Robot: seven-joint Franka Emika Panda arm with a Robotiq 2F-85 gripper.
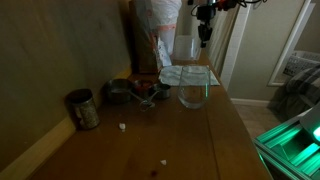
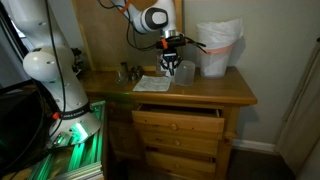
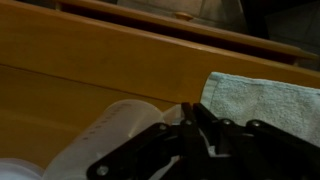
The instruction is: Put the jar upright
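Note:
The jar's lower edge is beside the pale green cloth. My gripper needs to keep holding the jar until the dresser top supports it.
The jar (image 1: pixel 185 50) is a pale translucent cup held by my gripper at the back of the wooden dresser top, next to a folded cloth; it also shows in the exterior views (image 2: pixel 184 72). My gripper (image 1: pixel 204 38) hangs at the jar's upper edge and also shows in an exterior view (image 2: pixel 172 62). In the wrist view the jar (image 3: pixel 110 135) fills the lower left. The dark fingers (image 3: pixel 191 107) are pressed together at its rim, with only the thin wall between them.
A pale green cloth (image 1: pixel 190 75) (image 3: pixel 265 100) lies under the gripper. A clear stemless glass sits in front of it. A dark tin can (image 1: pixel 84 108) stands at the left. A white bag (image 1: pixel 158 25) (image 2: pixel 218 45) stands at the back.

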